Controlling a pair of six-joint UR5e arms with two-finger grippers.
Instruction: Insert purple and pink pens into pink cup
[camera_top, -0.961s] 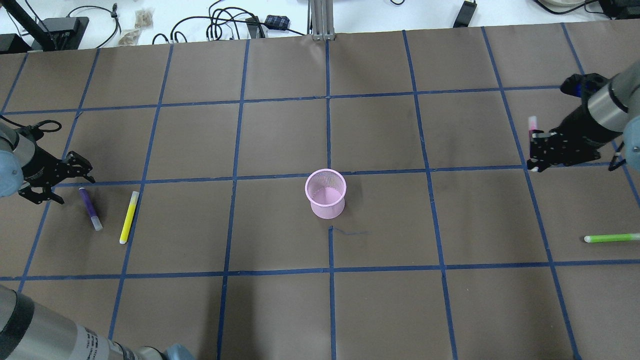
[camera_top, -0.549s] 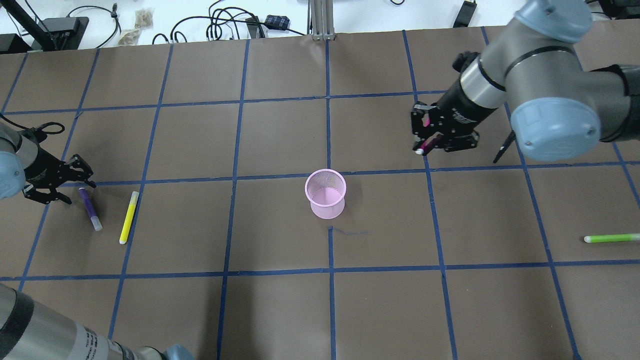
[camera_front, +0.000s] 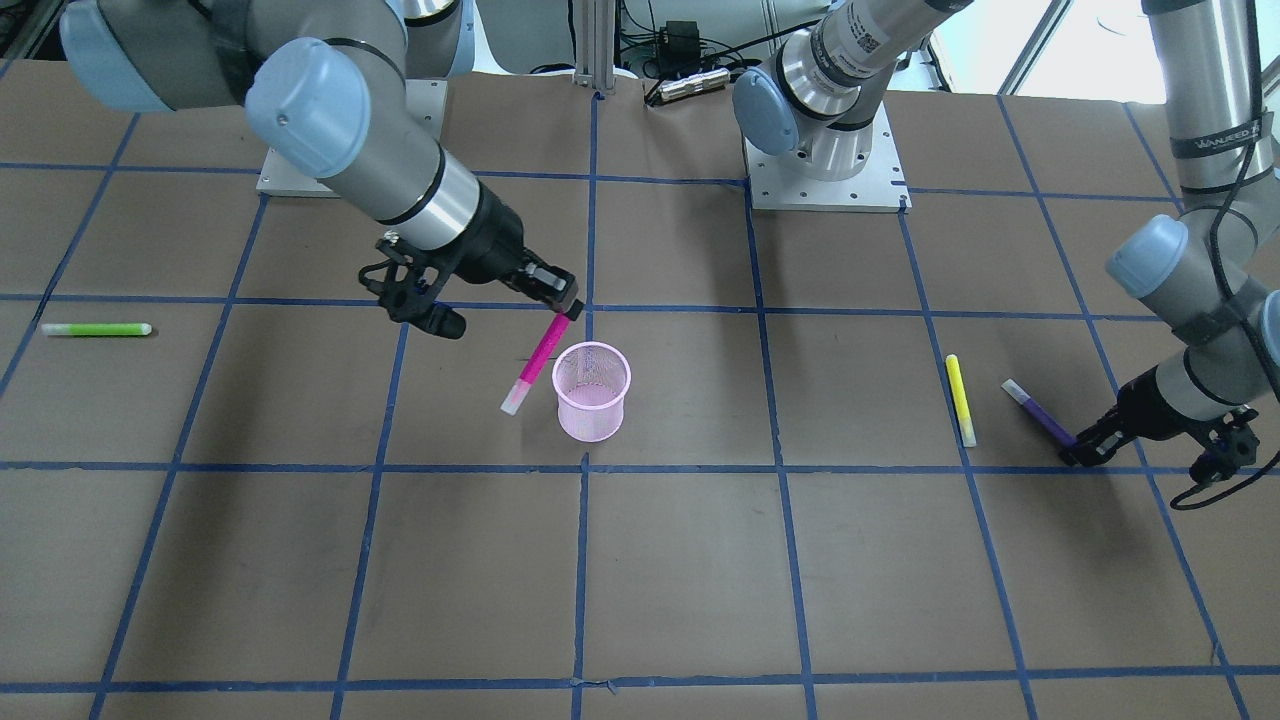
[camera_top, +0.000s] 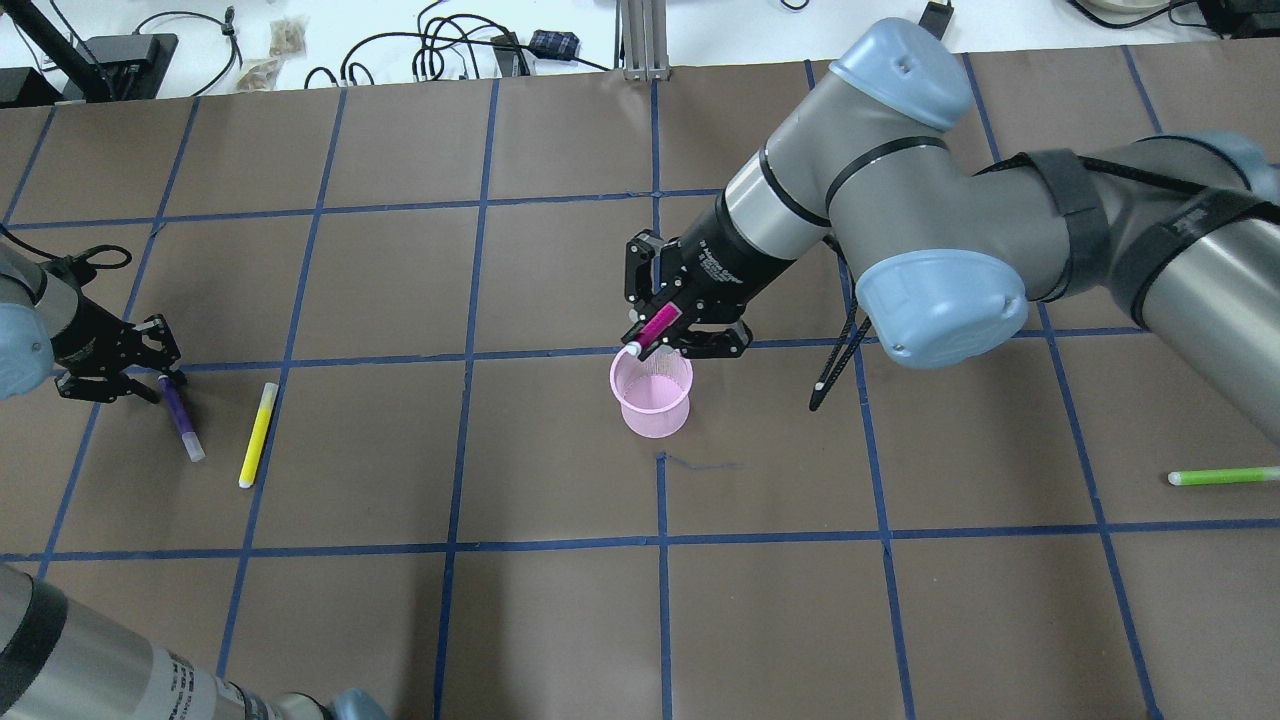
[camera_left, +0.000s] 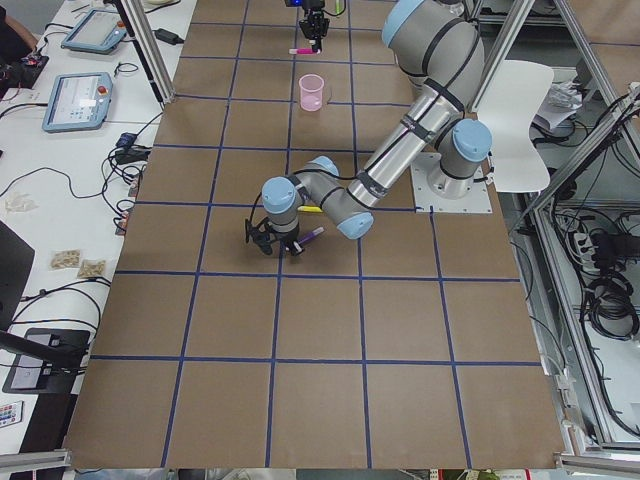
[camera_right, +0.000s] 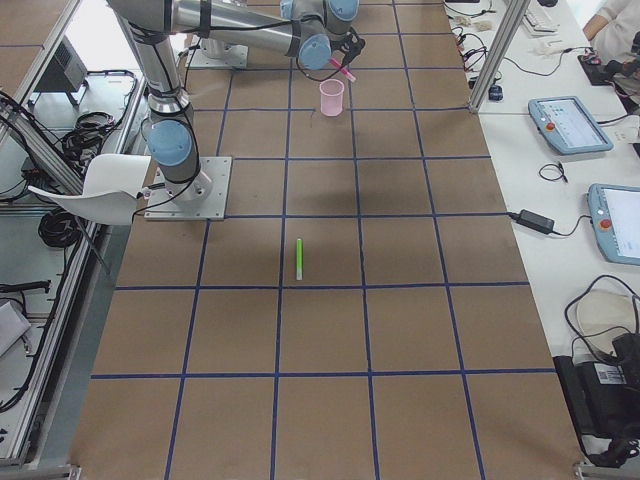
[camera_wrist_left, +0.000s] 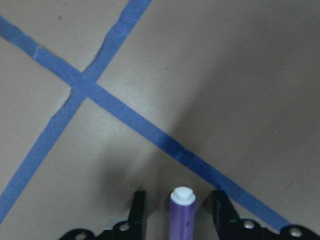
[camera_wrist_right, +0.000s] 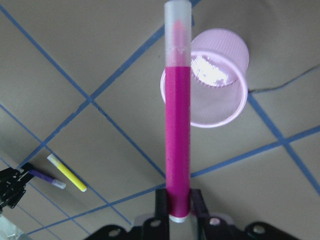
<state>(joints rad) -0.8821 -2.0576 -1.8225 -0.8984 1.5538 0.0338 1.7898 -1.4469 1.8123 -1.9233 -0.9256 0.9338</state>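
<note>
Next, my left gripper grabs the purple pen by its white-tipped end (camera_wrist_left: 182, 205), which leaves the purple pen's end with the cap free to enter the pink cup.
The pink mesh cup (camera_top: 652, 395) stands upright at the table's middle and also shows in the front view (camera_front: 592, 395). My right gripper (camera_top: 668, 322) is shut on the pink pen (camera_top: 655, 327). It holds the pen tilted in the air, cap end down, by the cup's rim (camera_wrist_right: 205, 122). In the front view the pink pen (camera_front: 538, 362) hangs beside the cup. The purple pen (camera_top: 180, 412) lies on the table at the left. My left gripper (camera_top: 150, 372) is open and low, its fingers either side of the purple pen's end (camera_wrist_left: 182, 212).
A yellow pen (camera_top: 257, 434) lies just right of the purple one. A green pen (camera_top: 1222, 476) lies near the right edge. Blue tape lines grid the brown table. Cables and boxes sit beyond the far edge.
My right arm swept left across the table with the pink pen, from the right edge to the cup. My left gripper lowered over the purple pen's end.
</note>
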